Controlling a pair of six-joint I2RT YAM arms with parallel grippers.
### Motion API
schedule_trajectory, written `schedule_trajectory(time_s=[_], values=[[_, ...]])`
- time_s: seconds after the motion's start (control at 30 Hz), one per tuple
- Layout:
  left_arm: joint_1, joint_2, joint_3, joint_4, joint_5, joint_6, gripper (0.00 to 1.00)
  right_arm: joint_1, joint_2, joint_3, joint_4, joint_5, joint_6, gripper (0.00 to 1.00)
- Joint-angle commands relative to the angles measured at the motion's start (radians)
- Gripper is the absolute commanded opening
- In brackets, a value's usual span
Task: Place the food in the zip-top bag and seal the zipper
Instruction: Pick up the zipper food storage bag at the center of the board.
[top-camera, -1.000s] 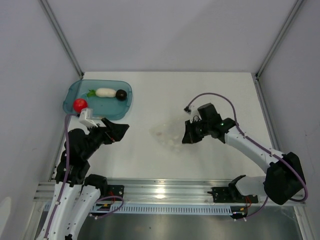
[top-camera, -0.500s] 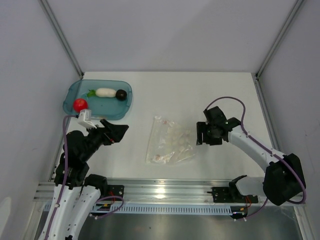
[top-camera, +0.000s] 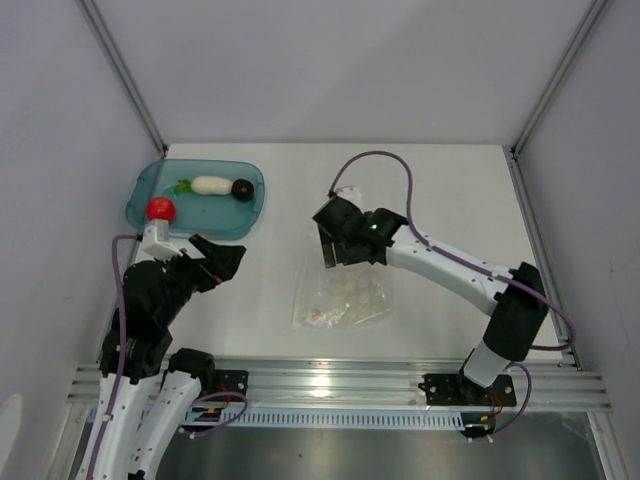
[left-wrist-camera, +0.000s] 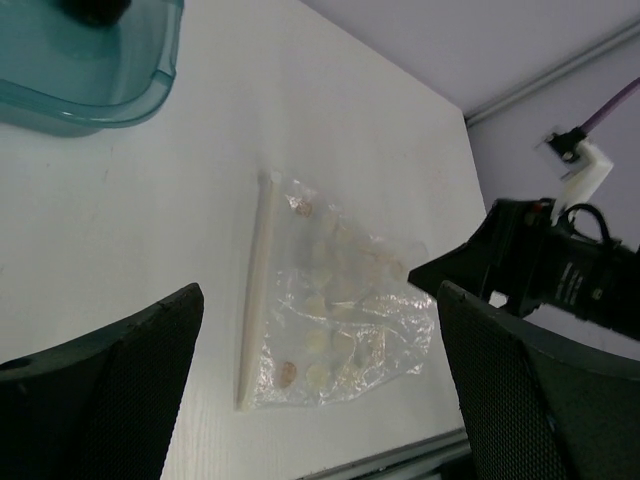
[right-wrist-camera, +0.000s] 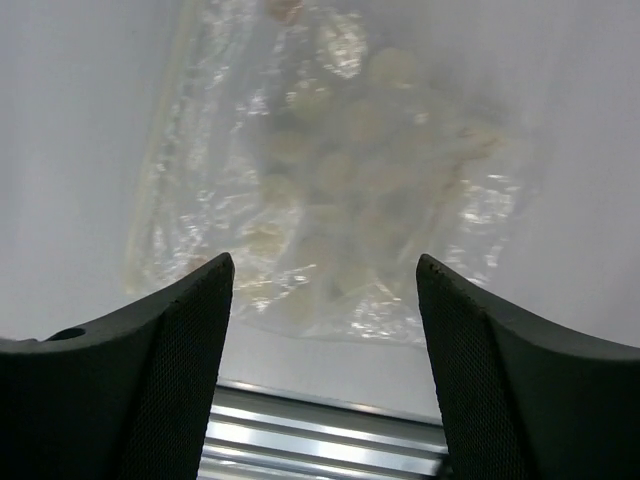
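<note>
The zip-top bag needs to open so my left gripper can place food in it. My right gripper will grip the bag by its zipper edge (top-camera: 302, 284) (right-wrist-camera: 164, 138) next.
The zip-top bag (top-camera: 343, 297) lies flat and crinkled on the white table, with its zipper (left-wrist-camera: 255, 290) running along its left edge. My right gripper (top-camera: 340, 238) hangs open just over the bag's far edge; in the right wrist view the bag (right-wrist-camera: 340, 170) lies beyond its empty fingers (right-wrist-camera: 150, 380). To the left of the bag, my left gripper (top-camera: 215, 262) stands open and empty, facing the bag (left-wrist-camera: 335, 320). The food sits in the teal tray (top-camera: 150, 180): a red tomato (top-camera: 159, 209), a white radish (top-camera: 210, 184) and a dark round piece (top-camera: 242, 188).
The tray stands at the far left, close to the left wall. A metal rail (top-camera: 330, 385) runs along the near table edge, just below the bag. Walls close the table in at the back and on both sides.
My right gripper has opened and let the bag go; the bag now lies flat. The right arm has swung left over the bag's far edge. The left arm has barely shifted.
</note>
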Motion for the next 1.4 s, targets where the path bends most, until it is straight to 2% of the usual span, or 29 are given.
schedule_trajectory(time_s=[0.0,0.1,0.3,0.5,0.97,1.07,1.1,1.13,1.3,1.33,1.37], values=[[-0.005,-0.005,0.065,-0.094,-0.131,-0.066,0.99,0.069,0.117,0.088,0.037,-0.027,0.107,0.75],[-0.005,-0.014,0.075,-0.134,-0.183,-0.084,0.99,0.112,0.263,0.194,0.006,-0.026,0.165,0.73],[-0.005,-0.036,0.072,-0.144,-0.164,-0.08,1.0,0.154,0.498,0.392,-0.092,-0.001,0.221,0.69],[-0.005,-0.05,0.061,-0.148,-0.159,-0.075,1.0,0.151,0.515,0.33,0.012,-0.046,0.261,0.62],[-0.005,-0.042,0.049,-0.148,-0.154,-0.052,0.99,0.145,0.589,0.283,0.08,-0.113,0.274,0.53],[-0.005,-0.042,0.042,-0.145,-0.154,-0.051,0.99,0.139,0.584,0.259,0.106,-0.116,0.279,0.43],[-0.005,-0.039,0.042,-0.144,-0.154,-0.051,1.0,0.137,0.582,0.242,0.112,-0.122,0.279,0.36],[-0.005,-0.039,0.039,-0.144,-0.154,-0.051,0.99,0.135,0.579,0.233,0.12,-0.131,0.278,0.34],[-0.005,-0.033,0.039,-0.136,-0.153,-0.043,0.99,0.137,0.547,0.184,0.159,-0.139,0.265,0.05],[-0.005,-0.03,0.035,-0.131,-0.125,-0.034,1.0,0.135,0.535,0.161,0.167,-0.138,0.261,0.0],[-0.007,-0.027,0.032,-0.121,-0.107,-0.029,0.99,0.137,0.526,0.149,0.179,-0.13,0.256,0.0]])
